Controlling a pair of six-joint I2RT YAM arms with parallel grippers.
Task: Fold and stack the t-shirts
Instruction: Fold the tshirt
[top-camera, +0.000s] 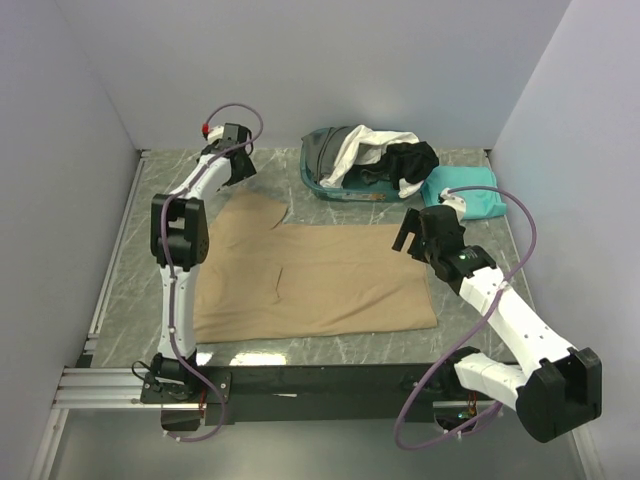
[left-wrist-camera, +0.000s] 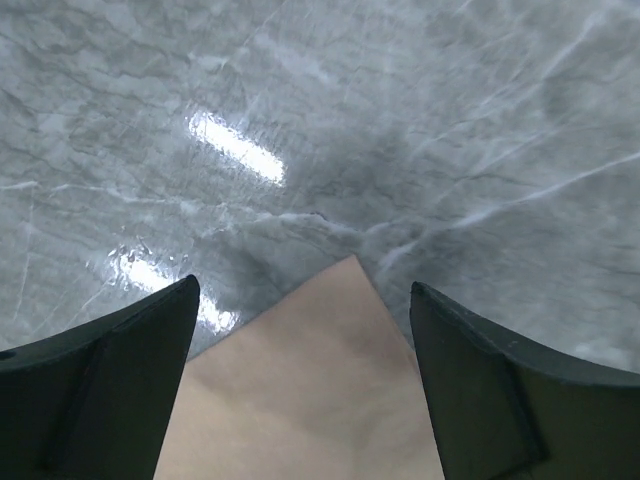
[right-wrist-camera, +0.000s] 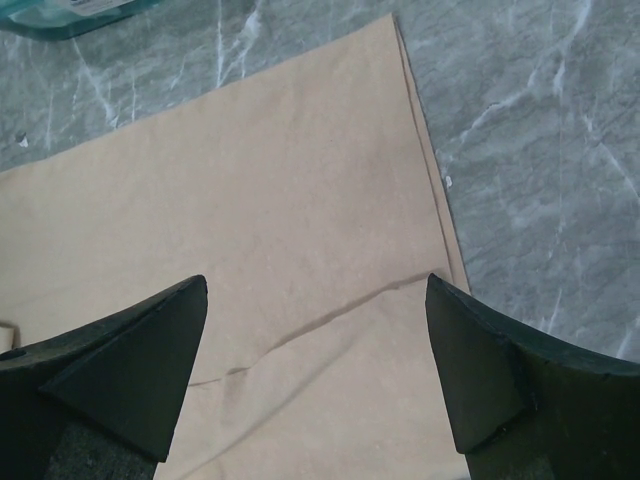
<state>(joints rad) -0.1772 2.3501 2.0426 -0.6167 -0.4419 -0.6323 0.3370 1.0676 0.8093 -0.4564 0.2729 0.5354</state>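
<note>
I need to fold the outstretched sleeve over the t-shirt's body, so my left gripper should next grab the tan t-shirt (top-camera: 320, 280) by the far corner of its outstretched sleeve.
The tan t-shirt (top-camera: 320, 280) lies spread flat on the marble table, one sleeve reaching toward the back left. My left gripper (top-camera: 237, 163) hovers open over that sleeve's far corner (left-wrist-camera: 330, 350), holding nothing. My right gripper (top-camera: 413, 238) hovers open over the shirt's right hem (right-wrist-camera: 300, 230), holding nothing. A folded teal t-shirt (top-camera: 468, 194) lies at the back right. White (top-camera: 355, 148), black (top-camera: 410, 160) and dark grey (top-camera: 330, 150) shirts hang out of the teal basket (top-camera: 325, 187).
The teal plastic basket stands at the back centre; its corner shows in the right wrist view (right-wrist-camera: 70, 15). White walls close in the left, back and right. A metal rail (top-camera: 110, 270) runs along the table's left edge.
</note>
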